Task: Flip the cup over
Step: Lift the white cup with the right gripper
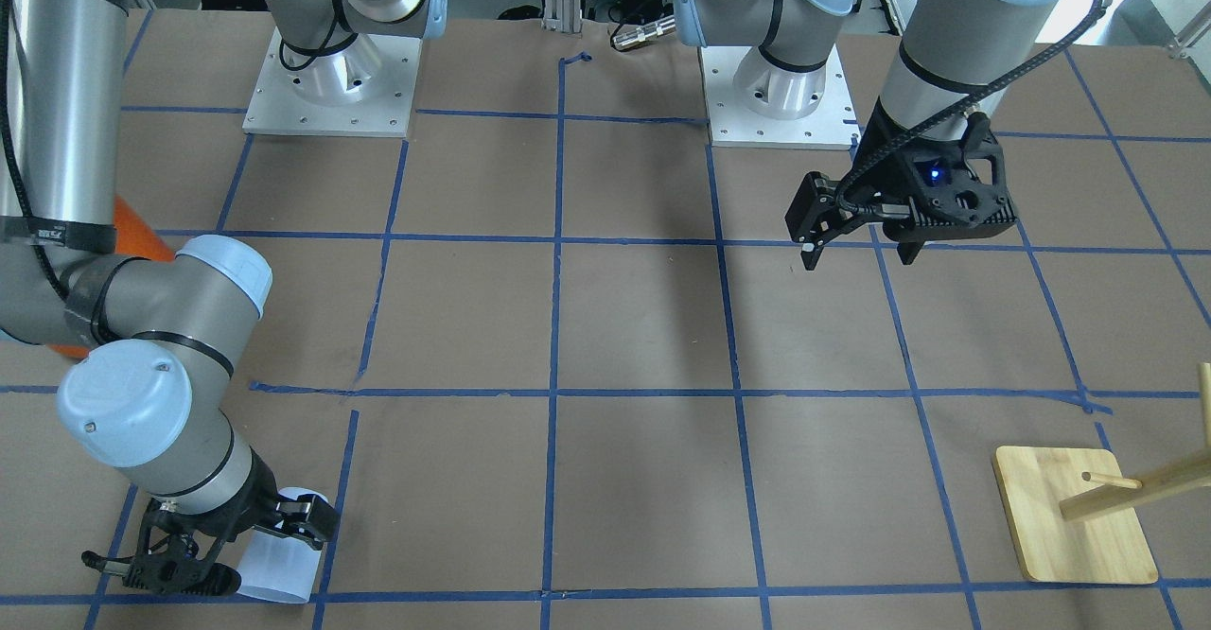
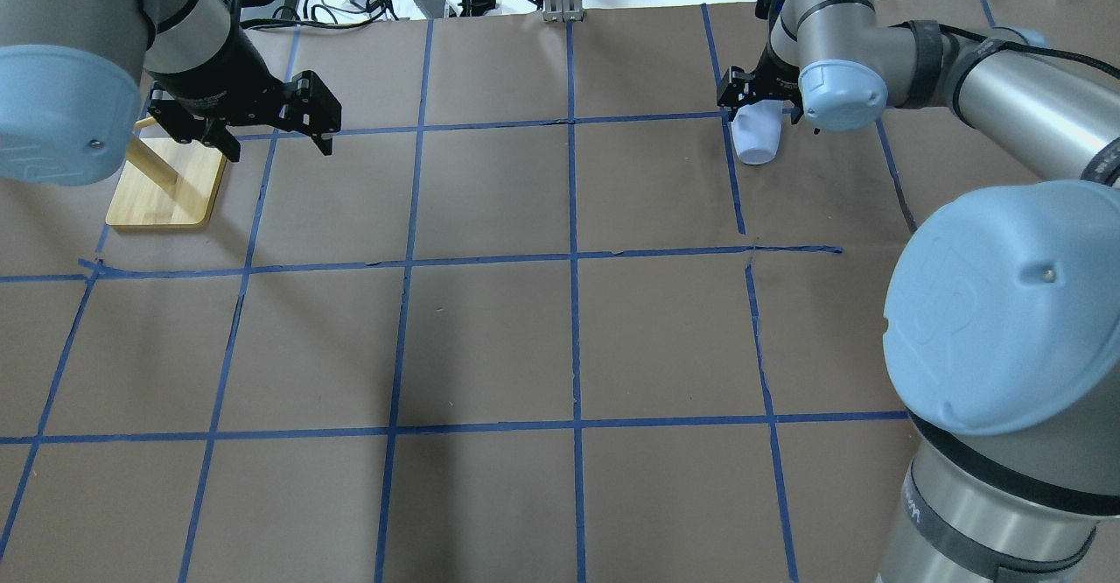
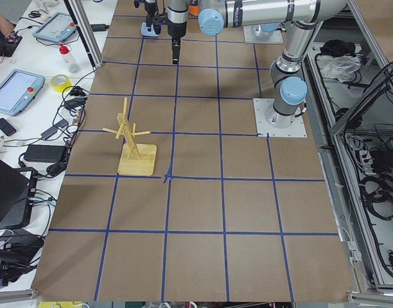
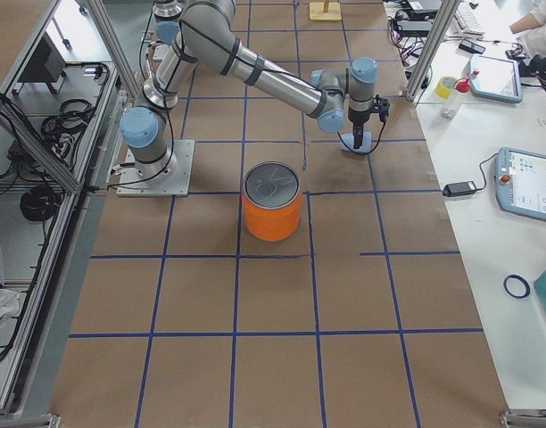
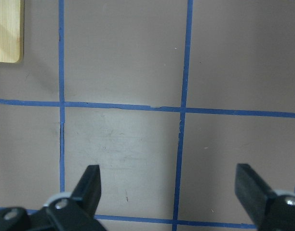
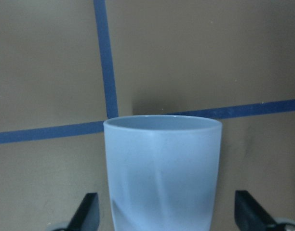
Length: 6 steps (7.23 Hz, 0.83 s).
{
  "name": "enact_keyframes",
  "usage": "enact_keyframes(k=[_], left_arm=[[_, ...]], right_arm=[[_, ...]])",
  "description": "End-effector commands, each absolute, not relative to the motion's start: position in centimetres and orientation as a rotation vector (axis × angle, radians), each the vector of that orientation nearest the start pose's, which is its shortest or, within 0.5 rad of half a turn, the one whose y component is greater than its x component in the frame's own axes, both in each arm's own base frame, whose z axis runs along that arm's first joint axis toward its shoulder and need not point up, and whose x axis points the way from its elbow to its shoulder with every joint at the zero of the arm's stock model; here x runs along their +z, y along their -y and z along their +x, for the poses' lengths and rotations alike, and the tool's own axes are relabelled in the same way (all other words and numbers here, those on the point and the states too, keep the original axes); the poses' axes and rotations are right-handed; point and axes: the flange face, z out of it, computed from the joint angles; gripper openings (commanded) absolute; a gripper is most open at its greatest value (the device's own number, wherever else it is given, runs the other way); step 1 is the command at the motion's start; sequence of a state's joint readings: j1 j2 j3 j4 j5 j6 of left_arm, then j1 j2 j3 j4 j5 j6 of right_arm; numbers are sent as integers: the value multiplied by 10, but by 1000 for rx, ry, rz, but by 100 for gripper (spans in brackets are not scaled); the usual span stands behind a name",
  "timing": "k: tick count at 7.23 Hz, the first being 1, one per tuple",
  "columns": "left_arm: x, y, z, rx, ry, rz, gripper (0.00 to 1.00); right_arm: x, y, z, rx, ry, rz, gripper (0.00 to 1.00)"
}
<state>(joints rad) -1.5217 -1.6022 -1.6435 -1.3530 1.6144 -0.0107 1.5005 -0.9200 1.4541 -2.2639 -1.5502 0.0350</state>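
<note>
My right gripper should flip the cup, so it needs to grab the pale blue-white cup by its side (image 1: 279, 566) (image 6: 162, 185) and leave the cup's rim free.
The pale blue-white cup (image 1: 279, 568) lies on its side near the table's far edge, with its rim pointing away from my base. It also shows in the overhead view (image 2: 757, 141) and fills the right wrist view (image 6: 162, 173). My right gripper (image 1: 251, 550) is open and straddles the cup, with a gap between each finger and its wall; the fingers (image 6: 89, 211) stand clear of it. My left gripper (image 1: 856, 247) is open and empty, hanging above bare table, as the left wrist view (image 5: 169, 187) shows.
A large orange can (image 4: 273, 214) with a silver top stands mid-table, partly hidden behind the right arm (image 1: 142, 233). A wooden peg stand on a square base (image 1: 1074, 516) (image 2: 166, 185) sits near the left gripper.
</note>
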Motion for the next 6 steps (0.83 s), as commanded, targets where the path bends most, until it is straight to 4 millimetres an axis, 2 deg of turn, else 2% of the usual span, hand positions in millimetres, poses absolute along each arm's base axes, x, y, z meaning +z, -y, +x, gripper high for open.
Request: enact_keyframes(k=[1,6], left_arm=[[460,519,-104,-177,-3090,-96,100],[458,519,-105,-172,-3092,-94,100]], right_arm=[[206,721,85,-271,-3106,164,100],[199,726,85,-351,-3097,174,100]])
